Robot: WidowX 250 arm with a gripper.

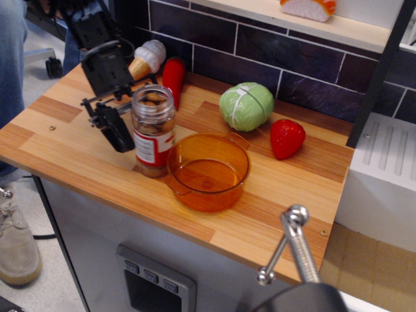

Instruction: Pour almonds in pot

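The jar will be grabbed next by its body (154, 138) with my gripper. That leaves the clear plastic jar's opening (153, 97) free to pour almonds into the pot.
The almonds (153, 106) fill a clear plastic jar (155, 140) with a red-and-white label. The jar stands on the wooden counter with no lid showing, leaning slightly and touching the left rim of the pot. The pot (205, 197) is round, translucent orange and empty, just right of the jar. My black gripper (133, 107) comes in from the upper left at jar height. Its jaws stand open on either side of the jar; the near finger (118, 130) is against the jar's left side and the far finger is mostly hidden behind the jar.
A green cabbage (246, 106), a red strawberry (286, 138), a red chili (173, 78) and an ice cream cone (144, 60) lie behind along the dark tiled wall. A metal handle (296, 244) sticks up in the foreground. The counter's front edge is close to the pot.
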